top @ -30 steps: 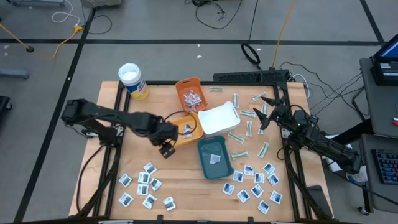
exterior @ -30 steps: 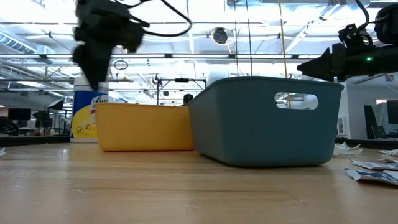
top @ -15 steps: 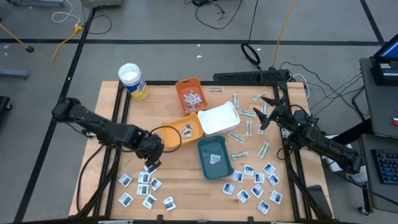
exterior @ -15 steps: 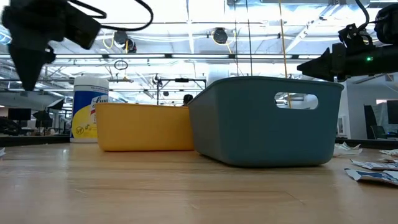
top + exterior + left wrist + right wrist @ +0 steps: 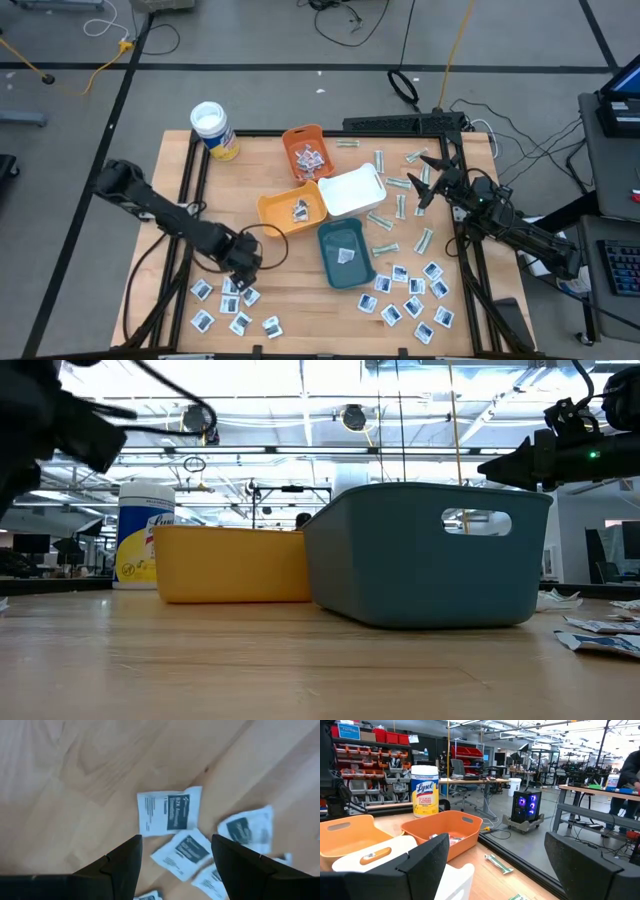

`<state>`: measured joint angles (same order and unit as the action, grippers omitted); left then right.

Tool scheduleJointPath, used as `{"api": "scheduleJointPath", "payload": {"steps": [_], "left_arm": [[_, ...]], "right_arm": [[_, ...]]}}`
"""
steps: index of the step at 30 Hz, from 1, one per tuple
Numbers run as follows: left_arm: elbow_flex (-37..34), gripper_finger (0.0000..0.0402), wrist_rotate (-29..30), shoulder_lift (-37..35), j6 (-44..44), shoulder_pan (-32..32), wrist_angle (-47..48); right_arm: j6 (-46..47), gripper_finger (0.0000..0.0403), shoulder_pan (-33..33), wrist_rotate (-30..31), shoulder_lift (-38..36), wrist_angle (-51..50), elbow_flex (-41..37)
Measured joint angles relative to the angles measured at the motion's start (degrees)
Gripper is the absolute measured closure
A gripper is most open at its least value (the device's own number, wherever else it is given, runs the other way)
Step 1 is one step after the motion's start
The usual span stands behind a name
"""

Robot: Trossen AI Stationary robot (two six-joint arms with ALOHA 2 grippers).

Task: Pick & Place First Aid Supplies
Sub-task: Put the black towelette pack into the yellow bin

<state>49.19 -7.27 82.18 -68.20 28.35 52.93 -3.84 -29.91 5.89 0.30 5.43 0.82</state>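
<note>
The robot's left gripper needs to take hold of a white sachet by its paper edge (image 5: 181,835) next, so that the sachets can be sorted.
Square white sachets with dark print lie flat on the wood in a near-left cluster (image 5: 232,305) and a near-right cluster (image 5: 412,296). Pale strips (image 5: 384,220) lie by the white tray. My left gripper (image 5: 240,276) points down, open, over the far edge of the near-left cluster. In the left wrist view (image 5: 175,870) its fingers stand above the table, with one sachet (image 5: 169,812) ahead of them and another (image 5: 186,851) between them, touching neither. My right gripper (image 5: 428,180) waits open and level at the table's right side, also seen in the low view (image 5: 500,465).
Four trays stand mid-table: orange (image 5: 305,150) with packets, yellow-orange (image 5: 292,208), white (image 5: 352,190) and teal (image 5: 345,252), the last holding a sachet. A yellow-labelled canister (image 5: 213,130) stands at the far left. Bare wood lies between the left cluster and the teal tray.
My left gripper has swung from beside the yellow-orange tray toward the table's near-left and down, ending over the near-left sachets. Its fingers have stayed open with nothing between them.
</note>
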Motion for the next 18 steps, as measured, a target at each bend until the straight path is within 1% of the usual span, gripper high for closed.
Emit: {"api": "scheduleJointPath", "payload": {"steps": [7, 11, 18], "left_arm": [[0.00, 0.0160, 4.56, 6.73, -0.01, 1.46, -1.00], [-0.42, 0.0160, 6.45, 9.10, 0.64, 1.59, -3.42], [-2.10, 0.0160, 5.53, 10.02, 1.04, 1.91, -8.41]], "right_arm": [[0.00, 0.0080, 0.00, 0.00, -0.02, 0.02, 0.00], [0.00, 0.0080, 0.00, 0.00, -0.01, -0.04, 0.00], [0.00, 0.0080, 0.00, 0.00, -0.02, -0.05, 0.00]]}}
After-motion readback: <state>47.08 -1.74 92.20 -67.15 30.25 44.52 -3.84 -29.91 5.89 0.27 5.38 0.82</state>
